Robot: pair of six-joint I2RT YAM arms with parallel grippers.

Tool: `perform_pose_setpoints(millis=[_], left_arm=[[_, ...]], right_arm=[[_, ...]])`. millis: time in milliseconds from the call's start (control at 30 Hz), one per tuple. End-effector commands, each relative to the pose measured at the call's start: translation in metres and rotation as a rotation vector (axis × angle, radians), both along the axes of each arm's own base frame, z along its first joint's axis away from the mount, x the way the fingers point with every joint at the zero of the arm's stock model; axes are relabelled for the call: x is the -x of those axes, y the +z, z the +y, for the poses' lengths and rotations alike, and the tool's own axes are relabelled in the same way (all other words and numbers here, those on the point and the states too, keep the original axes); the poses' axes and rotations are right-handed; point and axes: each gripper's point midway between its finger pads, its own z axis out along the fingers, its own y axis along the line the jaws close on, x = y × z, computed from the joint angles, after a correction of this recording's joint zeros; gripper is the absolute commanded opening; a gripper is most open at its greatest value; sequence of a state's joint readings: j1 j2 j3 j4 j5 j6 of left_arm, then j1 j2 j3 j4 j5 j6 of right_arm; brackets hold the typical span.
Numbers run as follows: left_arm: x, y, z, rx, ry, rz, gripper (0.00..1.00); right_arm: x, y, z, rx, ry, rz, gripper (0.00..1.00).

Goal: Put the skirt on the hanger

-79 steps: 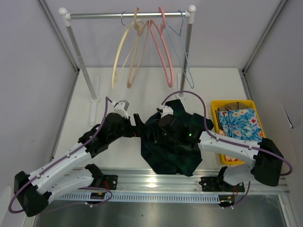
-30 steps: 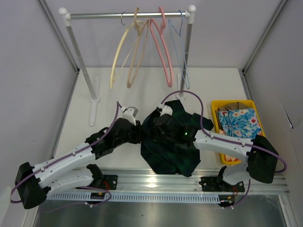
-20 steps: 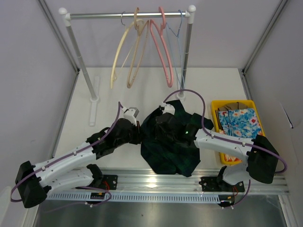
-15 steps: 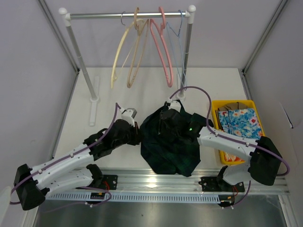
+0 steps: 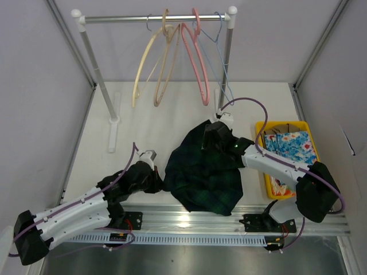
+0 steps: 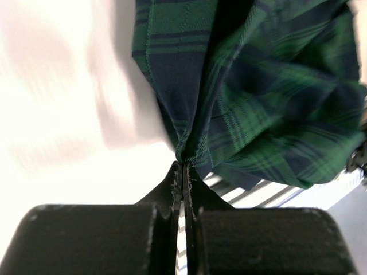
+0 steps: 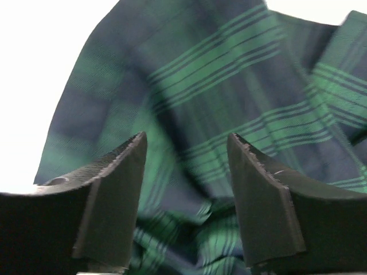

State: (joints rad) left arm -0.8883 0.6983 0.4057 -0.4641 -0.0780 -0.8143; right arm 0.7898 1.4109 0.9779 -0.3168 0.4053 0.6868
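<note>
The skirt has to be spread out for the hanger, so my right gripper needs to grab the skirt's far edge (image 5: 204, 142) next, opposite my left gripper's pinch.
The dark green and navy plaid skirt (image 5: 203, 175) lies crumpled on the table between the two arms. My left gripper (image 5: 160, 183) is at its left edge, shut on a pinch of the fabric; in the left wrist view the fingertips (image 6: 183, 165) meet on a gathered fold of the skirt (image 6: 258, 86). My right gripper (image 5: 210, 136) hovers over the skirt's far edge, open, with plaid cloth (image 7: 229, 69) below its spread jaws (image 7: 186, 140) and nothing between them. The pale cream-yellow hanger (image 5: 143, 63) hangs leftmost on the rack rail, far from both grippers.
A tan hanger (image 5: 166, 66), a pink hanger (image 5: 196, 57) and a thin blue wire hanger (image 5: 222, 69) share the rail (image 5: 114, 19). White rack posts (image 5: 94, 66) stand at the back. A yellow bin (image 5: 262, 129) with floral cloth (image 5: 289, 150) sits right.
The left gripper shut on the skirt's left edge and drew back toward the near left, stretching the cloth. The right gripper opened, let go of the skirt and moved toward the far right.
</note>
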Motion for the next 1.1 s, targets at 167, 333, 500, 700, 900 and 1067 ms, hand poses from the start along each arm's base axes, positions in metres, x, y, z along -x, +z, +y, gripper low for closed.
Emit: perform_pose_setpoints(millis=[167,333,500,700,900,1067], left_arm=[[0.039,-0.036,0.006,0.017,-0.027,0.175,0.0],[0.042,-0.043,0.009,0.008,-0.023,0.191,0.0],[0.042,-0.042,0.007,0.017,-0.03,0.187,0.0],[0.041,-0.041,0.007,0.022,-0.029,0.179,0.0],[0.039,-0.036,0.006,0.027,-0.031,0.168,0.0],[0.038,-0.033,0.005,0.038,-0.026,0.161,0.0]], right_arm=[[-0.05,0.002,0.0,0.032,-0.048,-0.074,0.74],[-0.068,0.009,0.01,0.045,-0.039,-0.108,0.8],[-0.089,0.016,0.024,0.071,-0.005,-0.142,0.84],[-0.114,0.008,0.03,0.077,0.003,-0.127,0.86],[-0.126,-0.018,0.035,0.123,0.018,-0.07,0.84],[-0.12,-0.027,0.026,0.138,-0.003,-0.044,0.67]])
